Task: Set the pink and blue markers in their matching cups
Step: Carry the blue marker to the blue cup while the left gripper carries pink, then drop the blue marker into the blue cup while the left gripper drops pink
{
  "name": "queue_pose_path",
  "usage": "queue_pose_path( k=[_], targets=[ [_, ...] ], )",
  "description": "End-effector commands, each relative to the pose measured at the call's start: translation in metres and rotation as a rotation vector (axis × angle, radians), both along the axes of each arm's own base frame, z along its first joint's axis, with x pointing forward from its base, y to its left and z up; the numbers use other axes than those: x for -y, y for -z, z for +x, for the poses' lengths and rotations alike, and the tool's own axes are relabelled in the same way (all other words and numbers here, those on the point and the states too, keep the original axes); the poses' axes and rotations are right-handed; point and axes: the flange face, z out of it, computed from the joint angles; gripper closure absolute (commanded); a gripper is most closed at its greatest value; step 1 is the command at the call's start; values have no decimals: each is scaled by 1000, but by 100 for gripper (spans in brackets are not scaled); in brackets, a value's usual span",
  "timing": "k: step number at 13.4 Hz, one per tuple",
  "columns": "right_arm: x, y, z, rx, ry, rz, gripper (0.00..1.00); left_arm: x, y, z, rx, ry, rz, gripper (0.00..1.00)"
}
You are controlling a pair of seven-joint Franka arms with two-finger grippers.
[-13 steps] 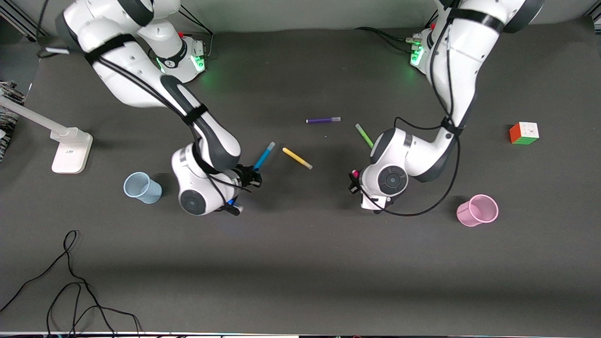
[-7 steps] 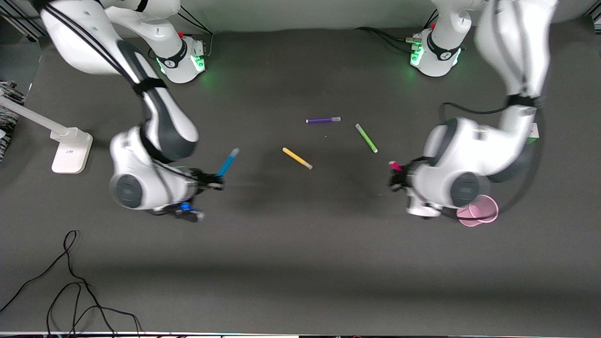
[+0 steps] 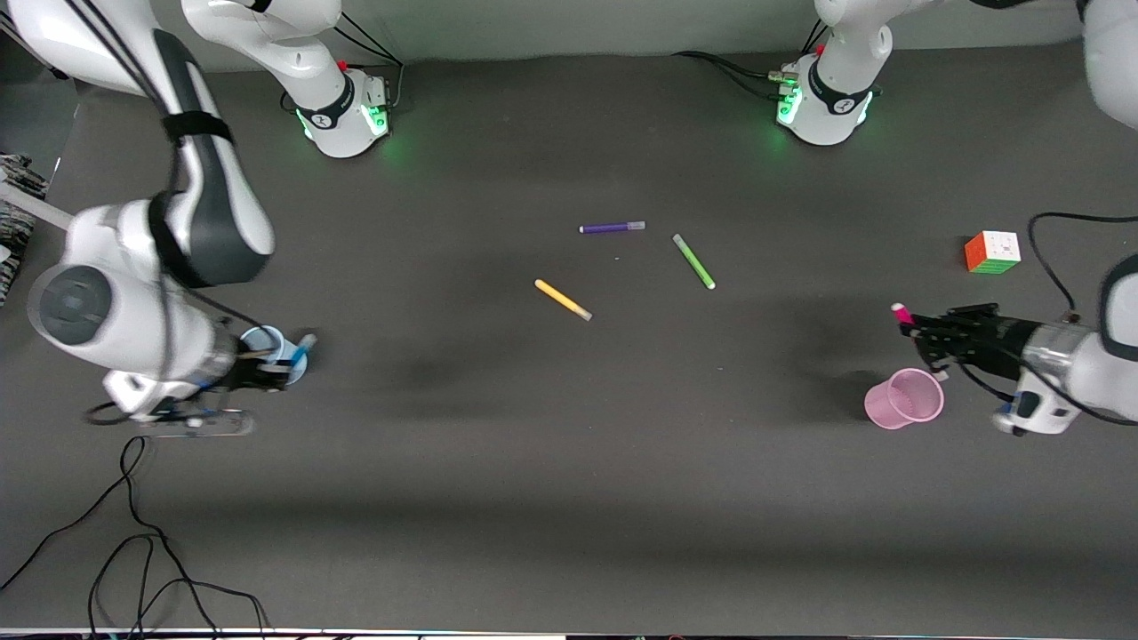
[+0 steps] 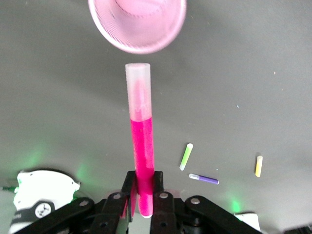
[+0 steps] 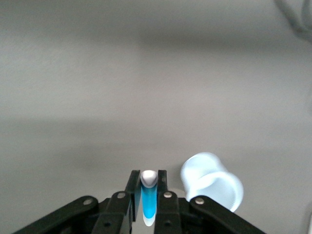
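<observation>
I should lower the marker about 6 cm toward the cup with my left gripper before I release it. The pink marker's pale end (image 4: pixel 138 75) stops short of the pink mesh cup's rim (image 4: pixel 138 49).
My right gripper (image 3: pixel 283 366) is shut on the blue marker (image 3: pixel 300 348) and holds it beside the pale blue cup (image 3: pixel 264 339) at the right arm's end of the table. In the right wrist view the blue marker (image 5: pixel 148 200) sits between the jaws of the gripper (image 5: pixel 148 181), with the blue cup (image 5: pixel 212 187) beside it. My left gripper (image 3: pixel 917 327) is shut on the pink marker (image 3: pixel 901 312), above the table by the pink mesh cup (image 3: pixel 904 398). In the left wrist view the pink marker (image 4: pixel 141 146) in the gripper (image 4: pixel 144 184) points at the pink cup (image 4: pixel 137 24).
A purple marker (image 3: pixel 612 228), a green marker (image 3: pixel 693 261) and a yellow marker (image 3: pixel 562 300) lie mid-table. A colour cube (image 3: pixel 992 252) sits near the left arm's end. Black cables (image 3: pixel 133 533) lie at the table's near corner by the right arm.
Both arms swung outward from mid-table with their markers: the right one to the blue cup, the left one to beside the pink cup.
</observation>
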Motion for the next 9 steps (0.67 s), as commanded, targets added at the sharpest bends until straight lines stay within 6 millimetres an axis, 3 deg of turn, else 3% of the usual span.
queue_pose_path(
  k=[1, 3, 6, 9],
  targets=[
    [36, 4, -53, 143, -134, -20, 100, -31, 35, 12, -21, -35, -146, 100],
    [49, 13, -68, 232, -190, -27, 100, -48, 56, 11, -39, -96, -218, 100],
    [52, 33, -99, 303, -205, -20, 100, -49, 71, 10, -57, -119, -257, 100],
    [66, 52, -115, 350, -233, -33, 100, -60, 85, 8, -78, -168, -324, 100]
  ],
)
